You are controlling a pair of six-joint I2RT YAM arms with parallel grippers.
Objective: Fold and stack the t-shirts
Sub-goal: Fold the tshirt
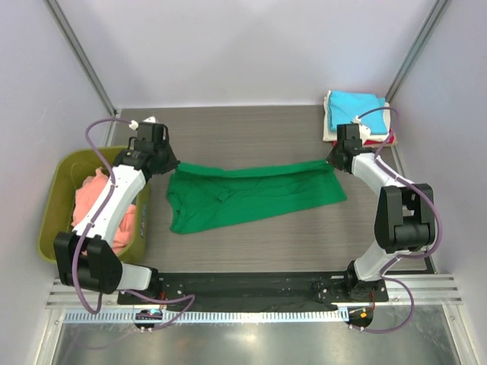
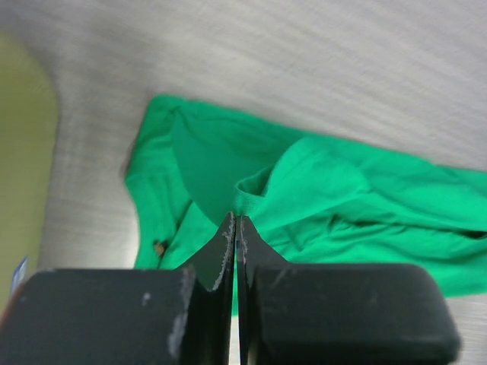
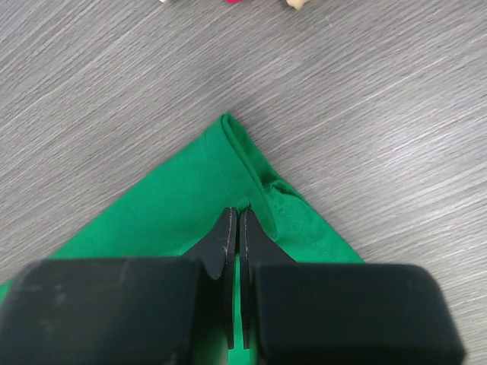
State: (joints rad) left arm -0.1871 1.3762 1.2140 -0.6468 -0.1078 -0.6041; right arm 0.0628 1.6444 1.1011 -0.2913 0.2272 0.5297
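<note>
The shirt's green cloth is spread out below my right gripper's fingers and the shirt's hem would land in place, so I need to open my right gripper now.
The bright green t-shirt (image 1: 251,196) lies stretched across the middle of the table, folded lengthwise. My left gripper (image 1: 170,165) is shut on its far left edge; in the left wrist view the fingertips (image 2: 234,222) pinch a fold of green cloth (image 2: 342,190). My right gripper (image 1: 330,161) is shut on its far right corner; in the right wrist view the tips (image 3: 234,214) pinch the hem of the green shirt (image 3: 175,205). A stack of folded t-shirts (image 1: 356,114), cyan on top of cream and red, sits at the back right. A salmon-pink shirt (image 1: 95,199) lies in the tub.
The olive-green plastic tub (image 1: 65,179) stands at the left edge of the table, beside my left arm. Grey walls close in the back and sides. The arm bases and a black rail (image 1: 251,285) run along the near edge.
</note>
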